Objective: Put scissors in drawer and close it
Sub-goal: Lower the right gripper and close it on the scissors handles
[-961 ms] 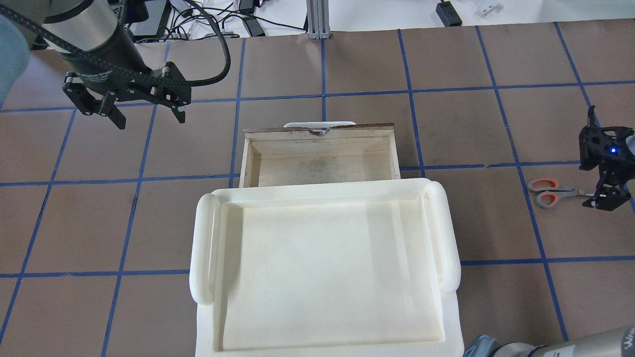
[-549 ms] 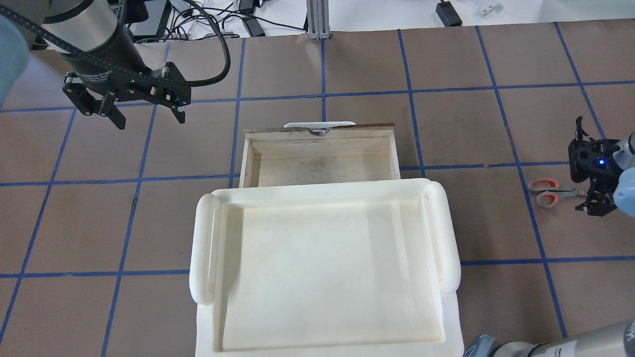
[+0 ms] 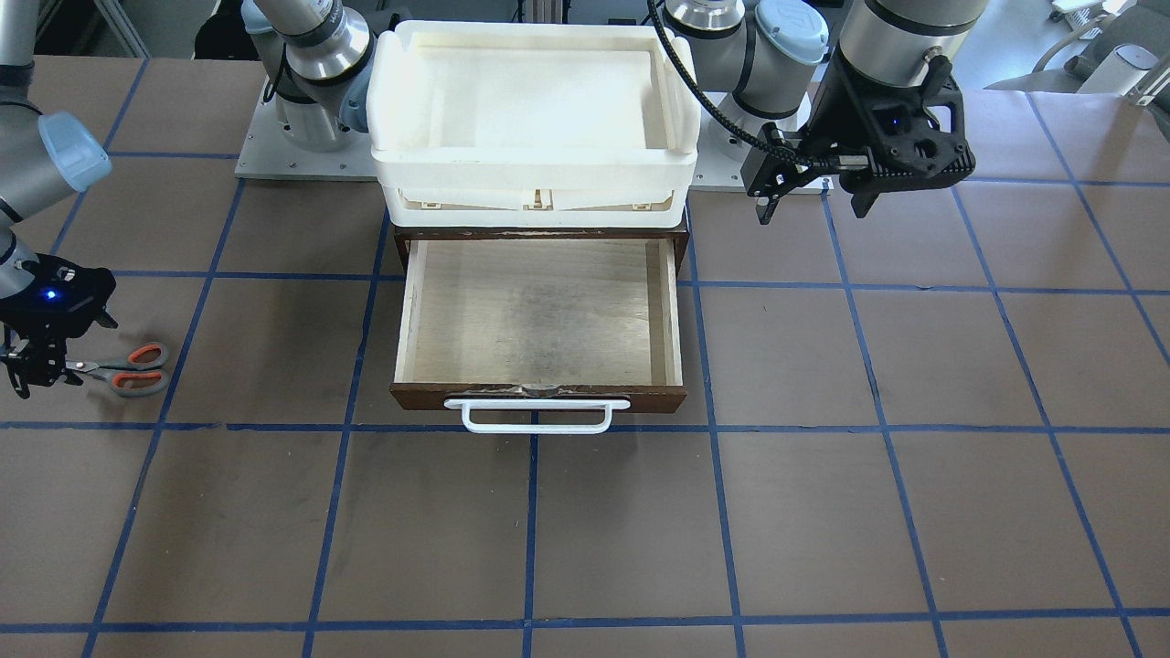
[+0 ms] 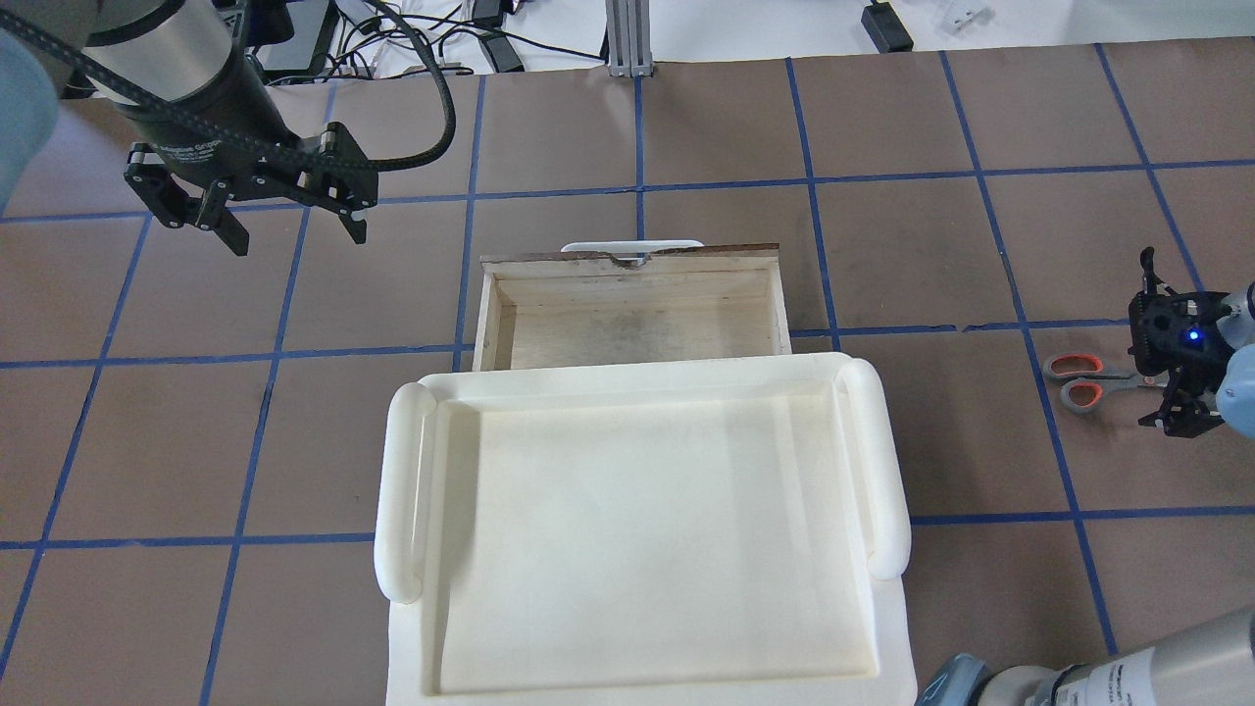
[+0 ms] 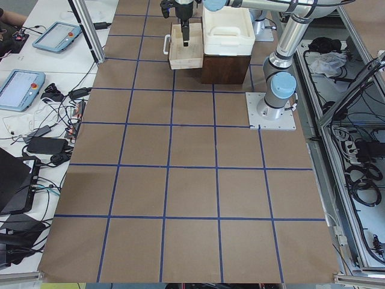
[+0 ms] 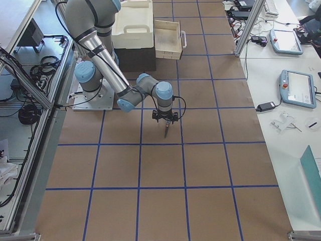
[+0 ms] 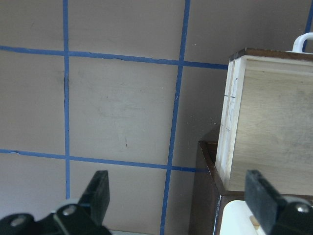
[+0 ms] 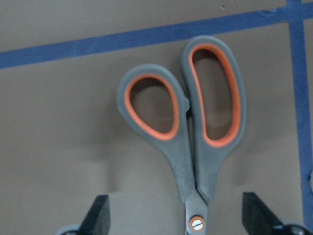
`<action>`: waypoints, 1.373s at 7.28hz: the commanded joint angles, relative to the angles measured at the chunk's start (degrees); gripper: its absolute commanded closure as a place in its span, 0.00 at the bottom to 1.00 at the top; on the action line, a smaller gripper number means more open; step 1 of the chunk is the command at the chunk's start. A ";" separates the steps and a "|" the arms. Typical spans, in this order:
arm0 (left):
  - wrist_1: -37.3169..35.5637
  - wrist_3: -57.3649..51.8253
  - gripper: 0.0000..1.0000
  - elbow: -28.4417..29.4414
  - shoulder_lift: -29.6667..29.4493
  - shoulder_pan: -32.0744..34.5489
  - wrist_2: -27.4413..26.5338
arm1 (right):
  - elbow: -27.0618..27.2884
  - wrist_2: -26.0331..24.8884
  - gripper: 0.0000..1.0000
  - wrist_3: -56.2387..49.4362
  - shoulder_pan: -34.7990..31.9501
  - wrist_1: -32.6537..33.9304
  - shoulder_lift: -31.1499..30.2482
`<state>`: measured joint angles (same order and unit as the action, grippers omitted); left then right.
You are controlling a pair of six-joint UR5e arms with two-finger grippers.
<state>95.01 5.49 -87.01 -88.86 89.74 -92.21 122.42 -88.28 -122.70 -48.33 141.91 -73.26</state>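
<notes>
The scissors need to go in the drawer, so my right gripper should next grab them by the handles beside the pivot [image 3: 103, 371] [image 8: 194, 188].
The scissors [image 4: 1083, 380] lie flat on the brown table at the right, grey handles with orange lining pointing toward the drawer; they also show in the front view [image 3: 128, 368] and the right wrist view [image 8: 190, 127]. My right gripper [image 4: 1157, 380] [image 3: 50, 366] [image 8: 178, 220] is open and low over the scissors, one finger on each side of the pivot. The wooden drawer [image 4: 627, 260] [image 3: 539, 395] stands pulled open and empty, its white bar handle [image 3: 537, 416] at the front. My left gripper [image 4: 294, 235] [image 3: 810, 212] [image 7: 178, 196] is open and empty, hovering left of the drawer.
A white plastic bin [image 4: 637, 378] [image 3: 530, 164] sits on top of the dark cabinet behind the open drawer. The drawer's side wall [image 7: 264, 122] shows in the left wrist view. Blue tape lines grid the brown table.
My right gripper has shifted and come down closer over the scissors' pivot. The scissors, the drawer and the left arm have not moved.
</notes>
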 commanded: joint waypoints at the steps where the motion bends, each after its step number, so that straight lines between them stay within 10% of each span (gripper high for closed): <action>1: 0.00 -0.04 0.00 0.00 0.00 0.00 0.01 | 0.10 0.03 0.10 -0.87 0.08 -0.32 0.48; 6: 0.00 0.04 0.00 -0.09 0.09 0.00 0.01 | -0.07 0.30 0.14 -3.24 0.08 -0.41 1.19; 10: 0.00 -0.04 0.00 -0.18 0.00 0.00 0.01 | -0.25 0.30 0.43 -3.77 0.08 -0.41 1.19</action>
<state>95.01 5.52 -87.18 -88.86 89.74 -92.20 122.19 -87.98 -126.16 -48.25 141.50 -72.06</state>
